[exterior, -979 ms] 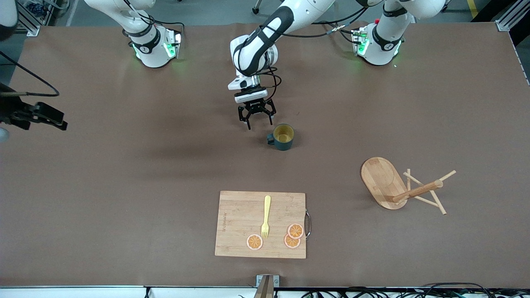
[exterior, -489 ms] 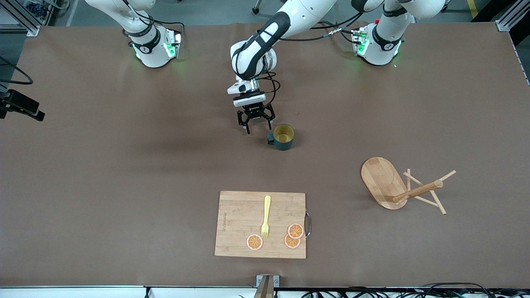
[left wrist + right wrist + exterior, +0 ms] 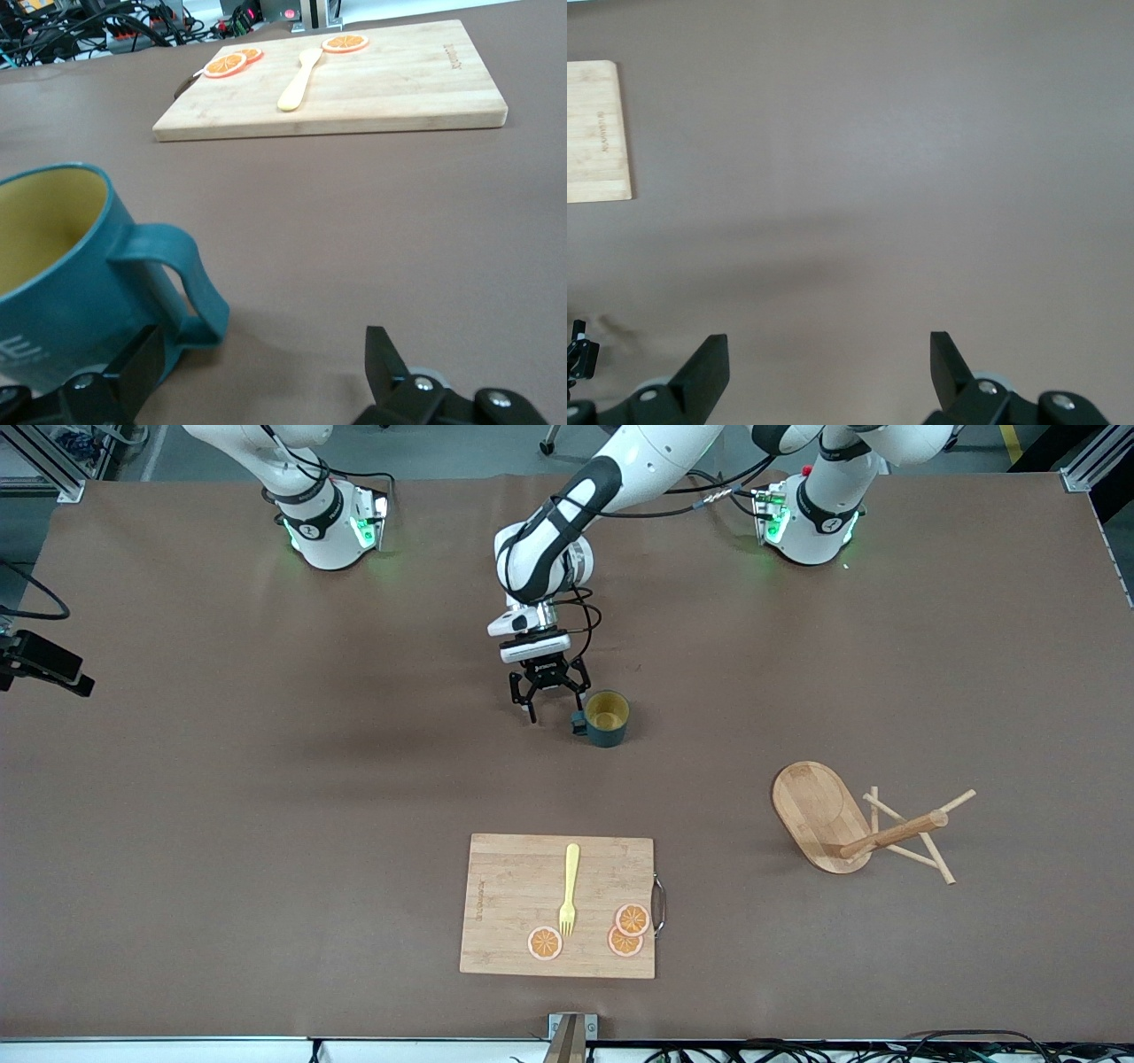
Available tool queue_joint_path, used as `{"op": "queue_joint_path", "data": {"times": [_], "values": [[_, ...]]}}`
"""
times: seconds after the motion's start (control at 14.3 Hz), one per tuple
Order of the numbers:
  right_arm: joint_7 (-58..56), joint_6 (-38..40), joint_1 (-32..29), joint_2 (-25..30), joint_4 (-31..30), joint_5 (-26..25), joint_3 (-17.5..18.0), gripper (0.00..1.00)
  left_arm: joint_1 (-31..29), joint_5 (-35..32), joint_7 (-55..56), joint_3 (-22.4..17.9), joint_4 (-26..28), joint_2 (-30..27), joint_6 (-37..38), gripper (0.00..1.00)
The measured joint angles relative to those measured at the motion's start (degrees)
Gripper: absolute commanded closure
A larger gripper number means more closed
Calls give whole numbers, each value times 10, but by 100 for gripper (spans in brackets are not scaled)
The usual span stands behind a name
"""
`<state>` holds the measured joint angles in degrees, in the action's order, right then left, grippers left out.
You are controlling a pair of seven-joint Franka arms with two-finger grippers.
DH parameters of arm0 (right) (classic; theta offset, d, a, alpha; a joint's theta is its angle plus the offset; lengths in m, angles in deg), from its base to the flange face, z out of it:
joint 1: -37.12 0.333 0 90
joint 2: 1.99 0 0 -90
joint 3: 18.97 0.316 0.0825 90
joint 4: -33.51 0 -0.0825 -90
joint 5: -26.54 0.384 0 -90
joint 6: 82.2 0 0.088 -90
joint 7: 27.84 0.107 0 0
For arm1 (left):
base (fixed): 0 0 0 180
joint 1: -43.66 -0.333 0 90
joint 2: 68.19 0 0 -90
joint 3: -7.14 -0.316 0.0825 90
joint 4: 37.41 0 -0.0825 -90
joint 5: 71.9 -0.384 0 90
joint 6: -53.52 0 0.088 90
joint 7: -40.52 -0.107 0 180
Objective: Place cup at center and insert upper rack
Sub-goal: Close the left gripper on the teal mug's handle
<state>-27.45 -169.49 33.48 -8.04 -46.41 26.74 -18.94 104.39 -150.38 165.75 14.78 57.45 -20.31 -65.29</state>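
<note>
My left fingertips stop short of the handle [image 3: 578, 719] on the teal cup [image 3: 608, 722], so closing now would miss the handle. My left gripper should move about 3 cm outward before closing on the handle.
The teal cup [image 3: 608, 722] with its yellow inside stands upright mid-table, handle turned toward the right arm's end. My left gripper [image 3: 556, 707] is low beside it and open. In the left wrist view the handle [image 3: 190, 283] lies just beyond the tip of one finger [image 3: 146, 354] of the left gripper [image 3: 263, 354], with nothing clamped. The wooden mug tree [image 3: 890, 834] stands upright toward the left arm's end, nearer the camera than the cup, its oval base [image 3: 815, 810] flat on the table. My right gripper [image 3: 828, 354] hangs open and empty high over bare table.
A bamboo cutting board [image 3: 514, 886] lies near the front edge, carrying a yellow fork [image 3: 569, 890] and three orange slices [image 3: 545, 943]. It also shows in the wrist views, cutting board [image 3: 399, 80] and cutting board [image 3: 594, 133]. A dark part of the right arm shows at the front view's edge.
My left gripper has come down and closer to the cup's handle, staying open. The right arm's dark hand has drawn back toward the edge of the front view.
</note>
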Motion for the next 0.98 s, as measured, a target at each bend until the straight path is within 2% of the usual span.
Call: {"op": "queue_joint_path", "data": {"times": [0.63, 0.77, 0.98], "values": [[0, -10, 11, -1, -7, -1, 2, 0, -1, -4, 0, -17, -40, 29, 0, 1], [0, -14, 13, -1, -8, -1, 2, 0, -1, -5, 0, -18, -47, 36, 0, 5], [0, -7, 16, -3, -17, -1, 2, 0, -1, -5, 0, -18, -49, 38, 0, 20]]}}
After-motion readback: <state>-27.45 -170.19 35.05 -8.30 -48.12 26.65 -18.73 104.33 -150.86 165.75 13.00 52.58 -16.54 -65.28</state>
